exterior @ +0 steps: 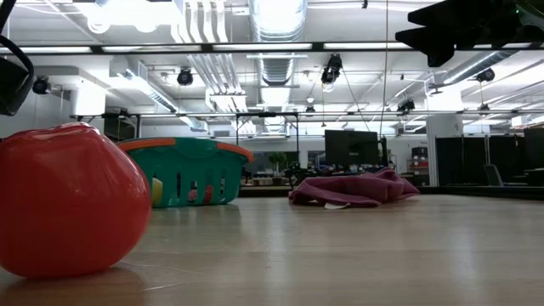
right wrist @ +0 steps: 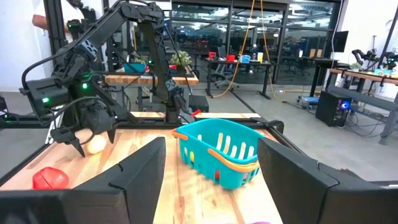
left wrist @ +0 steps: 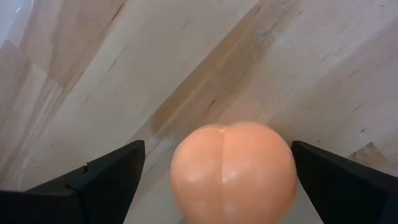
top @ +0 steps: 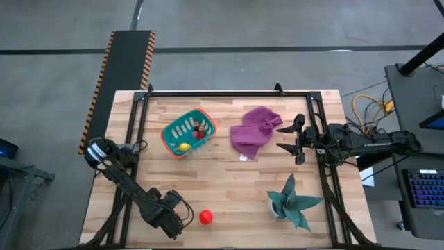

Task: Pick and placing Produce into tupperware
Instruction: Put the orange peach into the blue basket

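The pale orange ball has my left gripper's fingers reaching down on either side of it in the left wrist view, so my left gripper should close on the ball.
A pale orange ball [left wrist: 231, 171] lies on the table between the fingers of my open left gripper [left wrist: 217, 146], with a gap on the left side only. That gripper [top: 179, 217] is at the near edge and hides the ball from above. The red ball [top: 206, 217] lies just to its right and looms large in the low view [exterior: 68, 200]. The teal tupperware basket [top: 189, 132] with an orange rim stands far left of centre; it holds a yellow piece [top: 182, 146] and small red and dark bits [top: 200, 130]. My right gripper [top: 279, 137] hovers open to the right of the purple cloth.
A crumpled purple cloth [top: 254, 130] lies between the basket and my right gripper. A teal spiky plant [top: 295, 201] stands near the right near corner. Bare wood [top: 229, 180] stretches across the middle of the table. Black frame rails run along the table's edges.
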### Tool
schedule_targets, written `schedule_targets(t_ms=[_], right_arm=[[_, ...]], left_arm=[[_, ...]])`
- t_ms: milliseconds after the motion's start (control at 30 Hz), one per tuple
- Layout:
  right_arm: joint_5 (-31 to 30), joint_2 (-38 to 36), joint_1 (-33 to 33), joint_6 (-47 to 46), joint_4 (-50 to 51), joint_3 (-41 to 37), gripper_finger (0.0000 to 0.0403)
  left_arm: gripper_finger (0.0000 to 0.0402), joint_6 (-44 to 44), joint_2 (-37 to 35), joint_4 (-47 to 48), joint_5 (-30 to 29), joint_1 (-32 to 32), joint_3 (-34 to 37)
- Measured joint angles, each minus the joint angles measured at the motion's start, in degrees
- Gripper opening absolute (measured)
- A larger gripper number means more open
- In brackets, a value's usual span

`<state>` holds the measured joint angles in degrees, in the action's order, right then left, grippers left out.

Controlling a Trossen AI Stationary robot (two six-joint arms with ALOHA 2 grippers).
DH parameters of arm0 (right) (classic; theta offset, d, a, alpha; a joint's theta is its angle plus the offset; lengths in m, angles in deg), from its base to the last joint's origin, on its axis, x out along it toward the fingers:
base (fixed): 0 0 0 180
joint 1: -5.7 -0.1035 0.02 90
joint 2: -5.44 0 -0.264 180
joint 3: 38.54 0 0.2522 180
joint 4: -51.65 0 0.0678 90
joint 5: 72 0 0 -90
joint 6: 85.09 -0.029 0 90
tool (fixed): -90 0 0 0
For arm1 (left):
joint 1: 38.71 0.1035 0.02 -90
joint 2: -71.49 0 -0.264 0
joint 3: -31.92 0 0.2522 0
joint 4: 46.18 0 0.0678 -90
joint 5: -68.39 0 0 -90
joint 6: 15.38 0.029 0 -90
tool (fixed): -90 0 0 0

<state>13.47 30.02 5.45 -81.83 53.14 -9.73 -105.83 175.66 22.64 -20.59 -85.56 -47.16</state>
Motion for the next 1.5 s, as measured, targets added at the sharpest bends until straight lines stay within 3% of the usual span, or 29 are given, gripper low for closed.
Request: schedule_targets(t_ms=[433, 800, 1500], right_arm=[[0.0, 0.0, 0.0, 0.3, 0.0, 0.2, 0.0247], [0.0, 0.0, 0.0, 0.2, 0.0, 0.2, 0.0247], [0.0, 0.0, 0.0, 0.2, 0.0, 0.2, 0.0247]], left_arm=[[0.0294, 1.3, -0.1, -0.6, 0.3, 0.3, 0.0], [0.0239, 1.6, -0.4, 0.1, 0.3, 0.3, 0.2], [0.0239, 5.3, -1.1, 0.2, 3.1, 0.3, 0.0]])
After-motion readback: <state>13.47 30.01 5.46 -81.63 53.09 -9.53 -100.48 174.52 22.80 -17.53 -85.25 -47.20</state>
